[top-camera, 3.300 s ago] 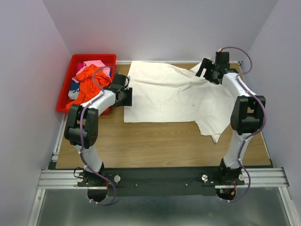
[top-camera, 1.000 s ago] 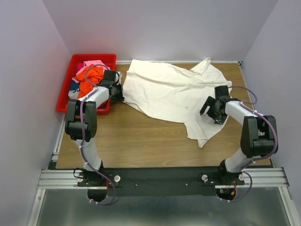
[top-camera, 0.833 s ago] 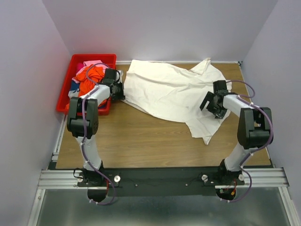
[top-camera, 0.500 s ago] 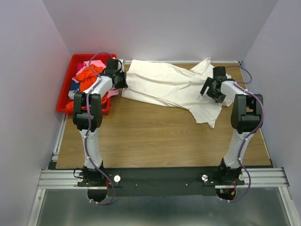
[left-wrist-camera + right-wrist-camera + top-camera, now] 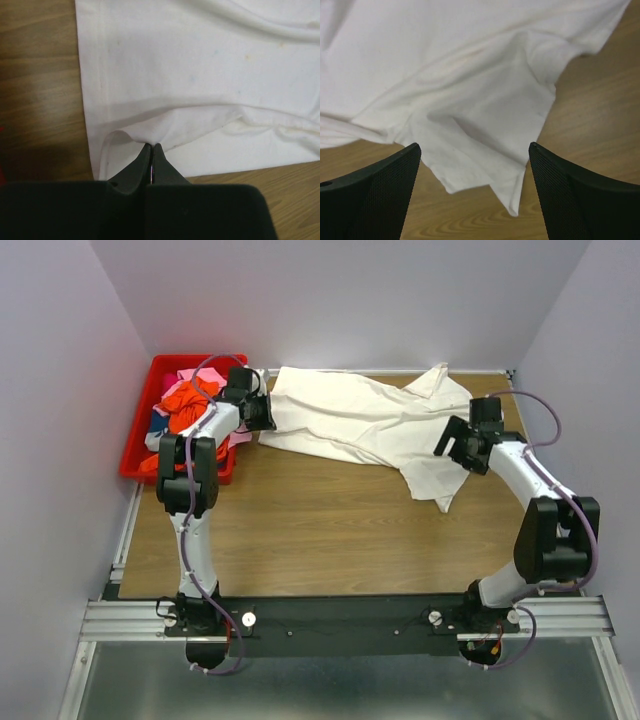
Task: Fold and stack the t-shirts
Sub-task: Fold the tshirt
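Note:
The right gripper grabs the white t-shirt's trailing tail at its corner (image 5: 443,502) (image 5: 511,196) next, opposite the held hem, to straighten and fold the t-shirt.
A large white t-shirt (image 5: 360,422) lies rumpled across the back of the wooden table, with one tail trailing toward the front right. My left gripper (image 5: 262,416) is shut on a pinched fold at its left hem; the left wrist view shows the jaws (image 5: 151,146) closed on white cloth (image 5: 200,75). My right gripper (image 5: 455,452) hovers open over the shirt's right tail; in the right wrist view its fingers (image 5: 474,147) stand wide apart above the cloth corner (image 5: 480,115), holding nothing. Orange-red (image 5: 186,400), pink (image 5: 203,374) and dark blue-patterned (image 5: 160,426) t-shirts are heaped at the far left.
A red plastic bin (image 5: 162,368) at the back left corner holds the coloured shirts, close beside my left arm. Walls close in the table on the left, back and right. Bare wood (image 5: 320,530) spans the front half of the table.
My left gripper dragged the white shirt's left hem toward the back left. The shirt bunched narrower toward the back. My right gripper moved away from the front, then swung right.

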`<state>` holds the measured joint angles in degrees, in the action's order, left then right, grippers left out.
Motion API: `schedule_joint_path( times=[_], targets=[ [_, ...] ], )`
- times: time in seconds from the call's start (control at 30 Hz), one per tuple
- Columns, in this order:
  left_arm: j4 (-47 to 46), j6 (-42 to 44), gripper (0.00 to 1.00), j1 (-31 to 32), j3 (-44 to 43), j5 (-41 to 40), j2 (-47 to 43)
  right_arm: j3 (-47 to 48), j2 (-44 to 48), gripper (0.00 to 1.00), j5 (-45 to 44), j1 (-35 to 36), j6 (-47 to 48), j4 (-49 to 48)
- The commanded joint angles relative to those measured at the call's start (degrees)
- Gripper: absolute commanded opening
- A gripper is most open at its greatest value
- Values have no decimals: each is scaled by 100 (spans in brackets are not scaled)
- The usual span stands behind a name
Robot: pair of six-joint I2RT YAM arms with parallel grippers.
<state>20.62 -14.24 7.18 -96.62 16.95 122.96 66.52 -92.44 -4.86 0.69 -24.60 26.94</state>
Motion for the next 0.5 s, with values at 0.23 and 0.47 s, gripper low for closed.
schedule_joint_path(
  times=[0.23, 0.47],
  targets=[
    [-146, -61, 0, -24, 504, 467, -307, -1518, 869, 91, 319, 204, -651, 787],
    [-146, -61, 0, -24, 556, 450, -360, -1669, 535, 81, 12, 212, -757, 778]
  ],
)
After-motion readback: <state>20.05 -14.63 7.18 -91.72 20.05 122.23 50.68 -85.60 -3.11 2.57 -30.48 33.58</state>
